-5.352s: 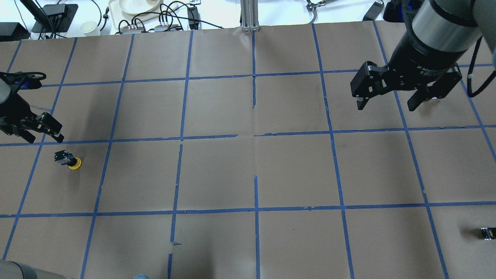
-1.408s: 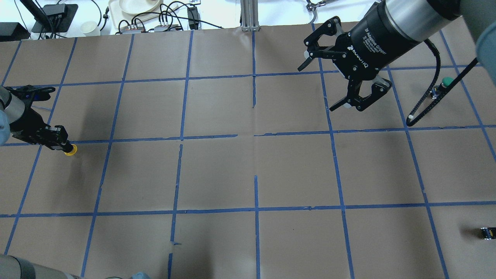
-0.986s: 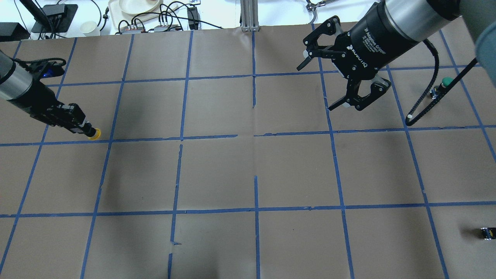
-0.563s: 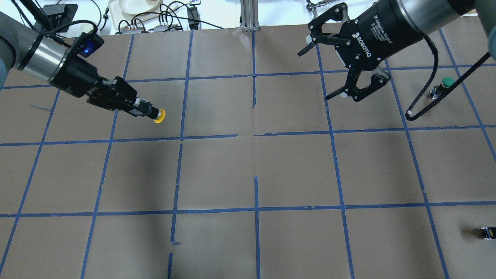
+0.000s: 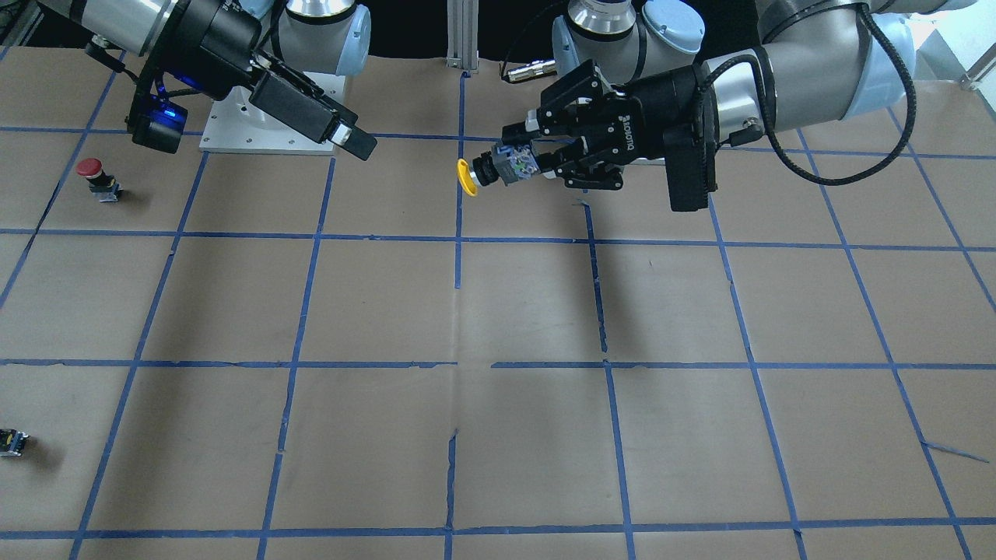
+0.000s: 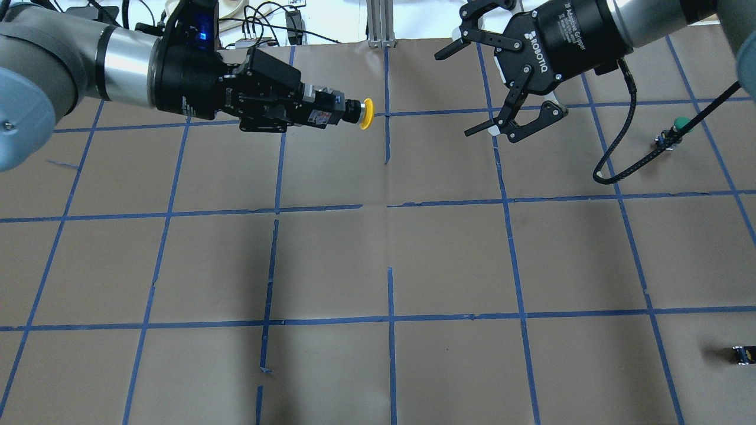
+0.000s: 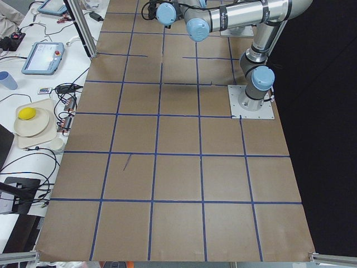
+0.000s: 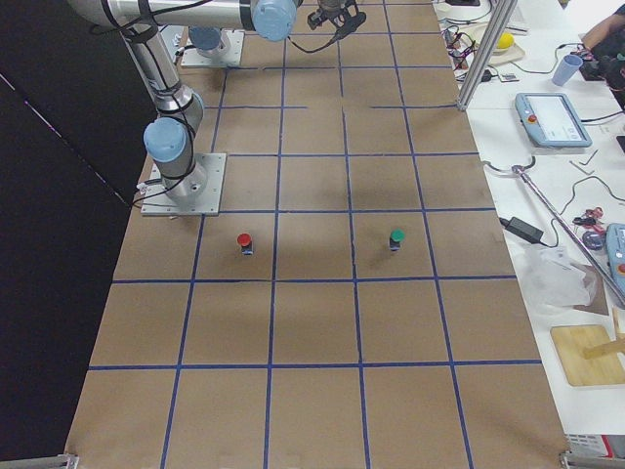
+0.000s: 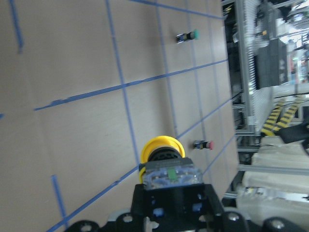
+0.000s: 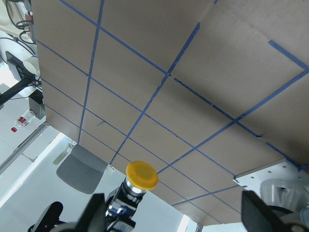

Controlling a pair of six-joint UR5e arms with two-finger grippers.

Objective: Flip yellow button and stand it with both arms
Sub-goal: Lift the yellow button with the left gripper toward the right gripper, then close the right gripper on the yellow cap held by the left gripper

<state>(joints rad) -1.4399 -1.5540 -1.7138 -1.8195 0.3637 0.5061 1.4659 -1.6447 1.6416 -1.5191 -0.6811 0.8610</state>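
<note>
The right gripper grabs the button by its yellow cap (image 5: 467, 177) (image 10: 142, 174) next, to take it over from my left gripper and stand it.
The yellow button (image 6: 367, 113) hangs in the air over the far middle of the table, lying level, with its cap toward my right arm. My left gripper (image 6: 323, 113) is shut on its black-and-grey body. In the front-facing view the left gripper (image 5: 520, 166) holds the button (image 5: 465, 176) the same way. The left wrist view shows the button (image 9: 161, 153) between the fingers. My right gripper (image 6: 455, 94) is open and empty, a short way to the right of the cap and facing it. The right wrist view shows the cap (image 10: 141, 175) ahead, between the spread fingers (image 10: 95, 216).
A red-capped button (image 5: 91, 175) stands near my right arm's base. A green-capped button (image 6: 679, 125) stands at the far right, next to a hanging black cable (image 6: 617, 168). The red-capped button stands at the near right edge of the top view, its cap out of the picture.
My left gripper has closed on the button at the left, lifted it and carried it right and farther out to the middle. My right gripper has turned toward it and stayed open.
</note>
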